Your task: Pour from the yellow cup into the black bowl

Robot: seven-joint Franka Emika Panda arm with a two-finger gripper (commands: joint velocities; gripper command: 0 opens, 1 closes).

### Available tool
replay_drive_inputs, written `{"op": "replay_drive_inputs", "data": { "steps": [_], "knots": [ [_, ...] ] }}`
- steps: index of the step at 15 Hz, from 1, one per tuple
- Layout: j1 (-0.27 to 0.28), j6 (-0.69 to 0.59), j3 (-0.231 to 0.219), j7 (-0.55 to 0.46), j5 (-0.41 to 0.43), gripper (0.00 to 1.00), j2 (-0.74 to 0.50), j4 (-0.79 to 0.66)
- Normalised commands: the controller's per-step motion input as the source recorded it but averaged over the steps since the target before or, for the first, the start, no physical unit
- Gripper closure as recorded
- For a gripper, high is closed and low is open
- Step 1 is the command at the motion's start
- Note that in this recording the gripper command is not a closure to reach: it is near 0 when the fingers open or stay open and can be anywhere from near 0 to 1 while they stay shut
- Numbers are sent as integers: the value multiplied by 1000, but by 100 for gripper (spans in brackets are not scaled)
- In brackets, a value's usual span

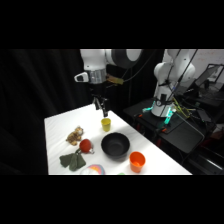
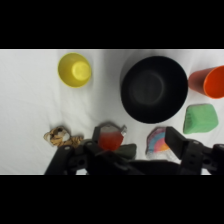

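Observation:
Next, my gripper grabs the small yellow cup by its rim (image 1: 106, 120), to pour into the black bowl (image 1: 115, 146).
The small yellow cup (image 1: 105, 124) stands upright near the table's far edge. In the wrist view the yellow cup (image 2: 75, 70) is at the upper left, its mouth facing the camera. The glossy black bowl (image 1: 115, 146) sits just in front of it, and the black bowl (image 2: 154, 89) fills the wrist view's upper middle. My gripper (image 1: 102, 107) hangs a short way above the cup, a little to its left. It touches nothing. The gripper (image 2: 137, 142) is open, with nothing between its fingers.
An orange cup (image 1: 137, 161) stands right of the bowl near the front edge. A red round object (image 1: 85, 145), a green cloth-like piece (image 1: 72, 161) and a brown toy (image 1: 75, 135) lie to the left. A green block (image 2: 199, 119) and a multicoloured object (image 2: 159, 140) lie near the bowl.

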Motion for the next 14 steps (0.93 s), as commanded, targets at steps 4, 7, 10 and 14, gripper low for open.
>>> {"op": "replay_drive_inputs", "data": {
  "steps": [4, 7, 10, 14],
  "knots": [
    [-43, 23, 26, 11, -25, 0, -60, -65],
    [-93, 95, -19, -64, 9, 0, -248, -277],
    [-127, 172, -56, -154, 90, 0, -342, -421],
    [-86, 376, -35, -235, 261, 0, -339, -473]
  ]
}}
